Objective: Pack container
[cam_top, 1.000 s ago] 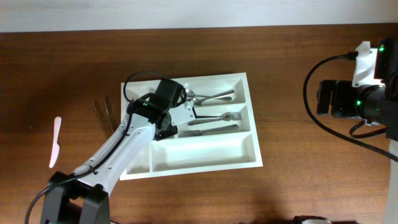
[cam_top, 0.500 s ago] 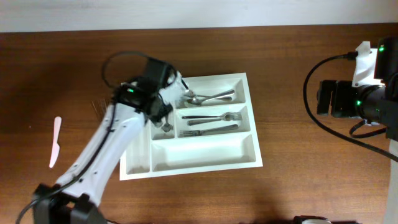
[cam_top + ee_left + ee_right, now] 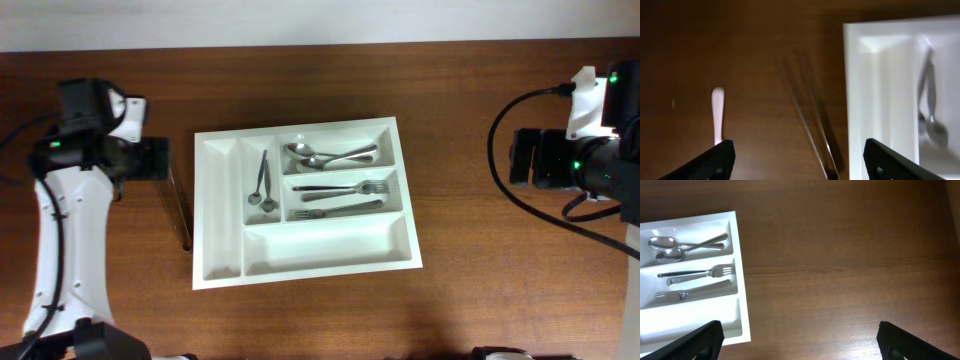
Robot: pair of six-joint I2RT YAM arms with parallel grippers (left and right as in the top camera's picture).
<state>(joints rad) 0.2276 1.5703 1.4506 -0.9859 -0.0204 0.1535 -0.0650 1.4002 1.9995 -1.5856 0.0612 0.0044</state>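
The plastic knife should go into the long slot, so my left gripper should next grab it across its narrow middle (image 3: 718, 124) to pack it there.
The white cutlery tray (image 3: 330, 247) lies mid-table. Two small spoons rest in its upright slot, also visible in the left wrist view (image 3: 929, 116). Spoons (image 3: 332, 155) and forks (image 3: 345, 188) fill the right-hand slots; the long bottom slot holds nothing. Two thin dark sticks (image 3: 179, 203) lie on the wood just left of the tray, and in the left wrist view the sticks (image 3: 810, 125) run between the fingers. My left gripper (image 3: 158, 158) hovers open above them, holding nothing. My right gripper (image 3: 522, 157) stays open far right, over bare wood.
A pale plastic knife (image 3: 717, 114) lies on the wood left of the sticks; my left arm hides it from overhead. The tray's right end (image 3: 737, 315) shows in the right wrist view, with bare wood beyond.
My left arm has swung from over the tray out to the left. Its jaws have opened, and both small spoons now lie in the tray's upright slot. The right arm has not moved.
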